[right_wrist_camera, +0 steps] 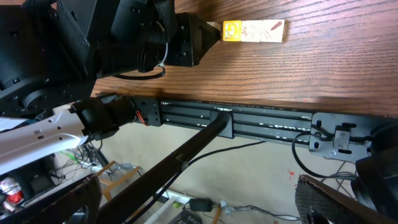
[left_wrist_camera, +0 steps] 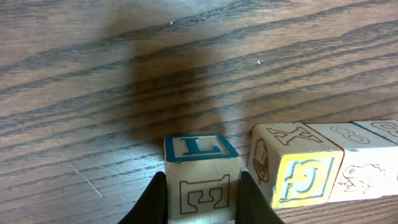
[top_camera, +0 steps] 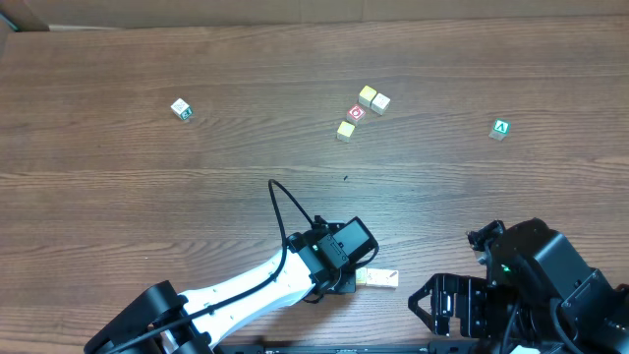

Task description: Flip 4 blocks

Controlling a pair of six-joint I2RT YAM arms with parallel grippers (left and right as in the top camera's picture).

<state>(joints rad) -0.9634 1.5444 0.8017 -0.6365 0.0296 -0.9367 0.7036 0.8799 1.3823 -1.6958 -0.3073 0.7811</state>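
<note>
Only a narrow gap parts the block from the yellow-faced one, so the block would end on flat table beside the row (top_camera: 377, 278). It is now time for my left gripper to open.
My left gripper (left_wrist_camera: 202, 182) is shut on a pale wooden block (left_wrist_camera: 202, 168) with a blue "L" on top and a red "E" on the near face; it rests on the table. Just right of it, three more blocks (left_wrist_camera: 323, 163) lie in a row, the nearest with a yellow face (left_wrist_camera: 303, 178). From overhead, this row (top_camera: 377, 278) lies near the table's front edge, beside the left gripper (top_camera: 346, 275). The right wrist view shows the same row (right_wrist_camera: 254, 30). My right gripper (top_camera: 447, 303) hangs open and empty beyond the front edge, right of the row.
Far back in the middle sit a red-circle cube (top_camera: 356, 112) and yellow cubes (top_camera: 373, 98). A green "A" cube (top_camera: 501, 129) lies back right, another small cube (top_camera: 181, 108) back left. The table's front edge (right_wrist_camera: 249, 106) runs close in front of the row.
</note>
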